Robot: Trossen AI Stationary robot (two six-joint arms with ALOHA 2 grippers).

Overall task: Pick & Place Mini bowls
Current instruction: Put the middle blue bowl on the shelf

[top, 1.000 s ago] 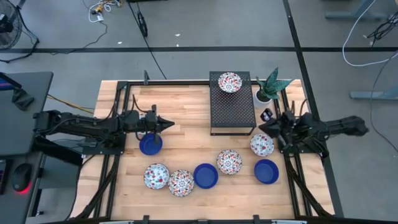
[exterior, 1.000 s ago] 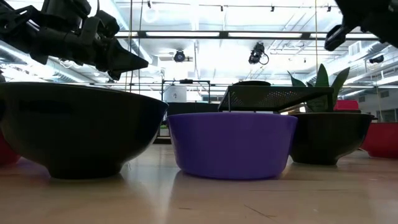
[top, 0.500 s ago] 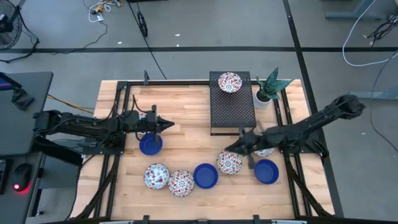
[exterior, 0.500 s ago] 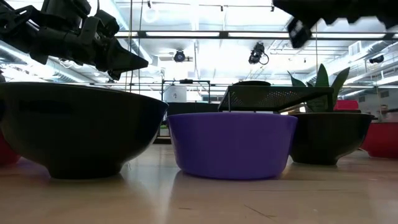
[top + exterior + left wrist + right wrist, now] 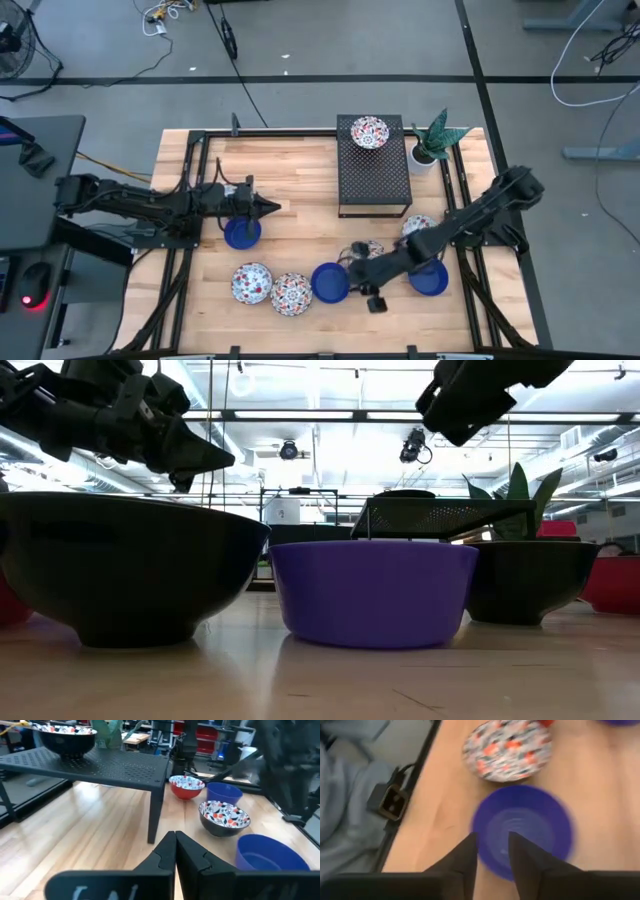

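Note:
I will next grip the blue bowl by its rim [image 5: 331, 300] with my right gripper, and then I should raise the blue bowl and bring it onto the black perforated rack [image 5: 374, 175].
Several mini bowls stand on the wooden table: patterned ones [image 5: 251, 283] [image 5: 291, 294] [image 5: 420, 227] and glossy blue ones [image 5: 331, 283] [image 5: 430, 278] [image 5: 241, 233]. Another patterned bowl [image 5: 369, 131] sits on the black perforated rack [image 5: 374, 175]. My right gripper [image 5: 350, 273] is open over the near-middle blue bowl [image 5: 525, 827]. One of its fingers is above that bowl's rim and the other is above its hollow, and its arm partly hides a patterned bowl [image 5: 372, 252]. My left gripper [image 5: 268, 208] is shut and hovers beside the far-left blue bowl.
A small potted plant [image 5: 435, 140] stands at the far right, beside the rack. Black frame rails [image 5: 195, 200] run along the table's left and right sides. Bare wood lies between the rack and the left arm.
My right arm has swung from the table's right edge toward the left and near side. It passed over the patterned bowls and now hangs above the near-middle blue bowl. No bowl has moved.

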